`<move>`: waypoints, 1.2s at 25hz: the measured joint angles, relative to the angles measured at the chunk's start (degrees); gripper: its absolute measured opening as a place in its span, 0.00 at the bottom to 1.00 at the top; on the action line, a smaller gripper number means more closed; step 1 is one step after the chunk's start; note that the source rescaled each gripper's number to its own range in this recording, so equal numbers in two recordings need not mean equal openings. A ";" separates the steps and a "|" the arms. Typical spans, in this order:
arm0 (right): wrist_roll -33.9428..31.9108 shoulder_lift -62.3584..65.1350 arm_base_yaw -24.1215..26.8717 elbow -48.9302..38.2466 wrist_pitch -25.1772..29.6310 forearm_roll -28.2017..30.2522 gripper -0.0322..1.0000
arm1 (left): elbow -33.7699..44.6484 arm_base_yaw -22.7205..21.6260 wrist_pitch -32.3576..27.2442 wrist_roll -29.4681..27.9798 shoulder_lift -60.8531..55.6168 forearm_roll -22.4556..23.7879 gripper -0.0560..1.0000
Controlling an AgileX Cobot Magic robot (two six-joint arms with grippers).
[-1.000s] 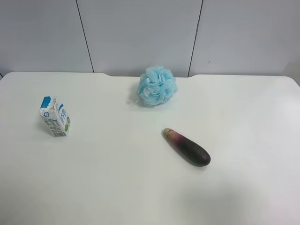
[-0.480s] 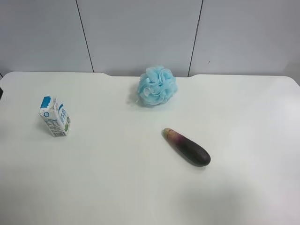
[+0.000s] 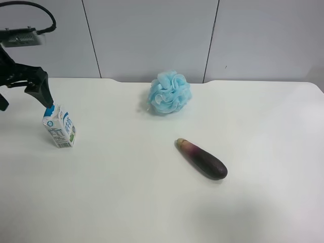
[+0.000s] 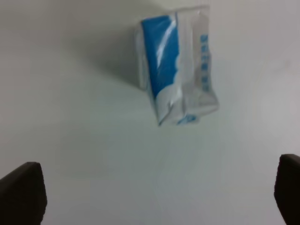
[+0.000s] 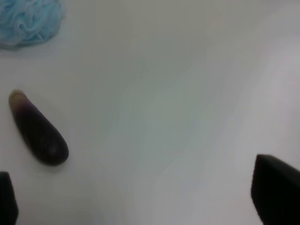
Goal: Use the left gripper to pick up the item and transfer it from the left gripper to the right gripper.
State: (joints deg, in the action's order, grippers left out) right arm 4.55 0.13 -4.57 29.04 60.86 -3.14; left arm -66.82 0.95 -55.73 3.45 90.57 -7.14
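Note:
I should pick up the milk carton with my left gripper by its blue-topped end [image 3: 54,116]. Then the milk carton's base [image 3: 65,143] stays free for my right gripper.
The item, a small white milk carton [image 3: 59,127] with a blue gabled top, stands upright at the left of the table. In the left wrist view the carton [image 4: 178,70] is seen from above, lying ahead of the fingertips, apart from them. My left gripper [image 3: 24,103] is open and hovers just above and behind the carton; one black finger [image 3: 41,90] ends close to the carton's top. In the left wrist view the left gripper [image 4: 154,197] shows only two wide-apart fingertips. My right gripper [image 5: 140,201] is open and empty above bare table, and is out of the exterior high view.
A fluffy blue bath sponge [image 3: 169,92] sits at the back centre of the white table [image 3: 126,192]. A dark purple eggplant [image 3: 202,159] lies right of centre. The right wrist view shows the eggplant [image 5: 37,129] and the sponge [image 5: 28,18].
The left arm has come into the exterior high view from the left edge and now hangs over the carton. The carton, sponge and eggplant have not moved.

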 joint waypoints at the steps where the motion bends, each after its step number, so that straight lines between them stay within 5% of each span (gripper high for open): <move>1: 0.00 0.00 0.00 0.00 0.00 0.00 1.00 | -0.45 0.28 0.52 -0.07 1.28 -0.12 1.00; 30: 0.00 0.00 0.00 0.00 0.00 0.00 1.00 | -4.77 1.47 7.15 -1.18 20.10 -1.45 0.95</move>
State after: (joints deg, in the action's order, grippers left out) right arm 4.55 0.13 -4.57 29.04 60.86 -3.14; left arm -71.60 2.43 -48.58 2.28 110.66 -8.59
